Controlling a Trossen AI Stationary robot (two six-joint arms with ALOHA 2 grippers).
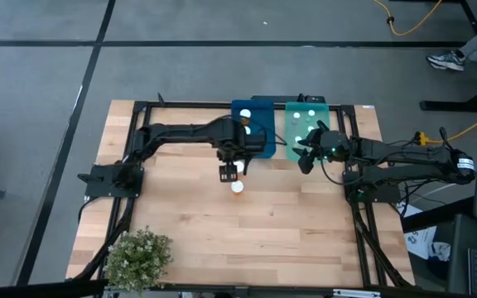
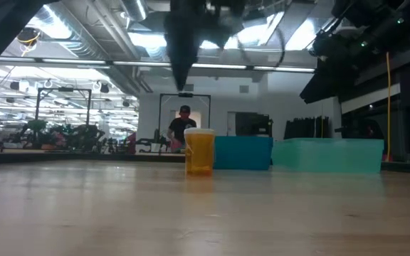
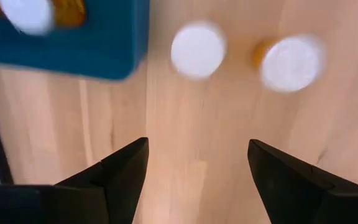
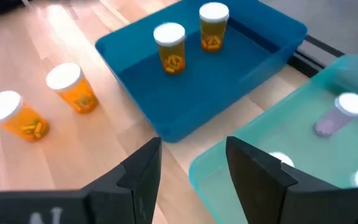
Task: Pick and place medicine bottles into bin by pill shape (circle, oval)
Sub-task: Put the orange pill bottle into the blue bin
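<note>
Next, my left gripper grabs the amber bottle by its body, just below the white cap, to place it among the bottles in the dark blue bin (image 1: pixel 259 136).
Two amber medicine bottles with white caps (image 4: pixel 73 87) (image 4: pixel 14 115) stand upright on the wooden table in front of the dark blue bin (image 4: pixel 204 81). My left gripper (image 3: pixel 194 177) hangs above them, pointing down. It is open, and the two caps (image 3: pixel 197 50) (image 3: pixel 291 62) lie just beyond its fingertips. Two more amber bottles (image 4: pixel 169 46) (image 4: pixel 213 25) stand in the blue bin. A pale bottle (image 4: pixel 340 112) stands in the teal bin (image 4: pixel 291 143). My right gripper (image 4: pixel 191 168) waits open above the near edges of the two bins.
The bins stand side by side at the table's far middle, blue (image 1: pixel 252 124) on the left and teal (image 1: pixel 307 124) on the right. A potted plant (image 1: pixel 139 257) stands at the near left corner. Bare wood lies in front of the bottle (image 1: pixel 238 187).
</note>
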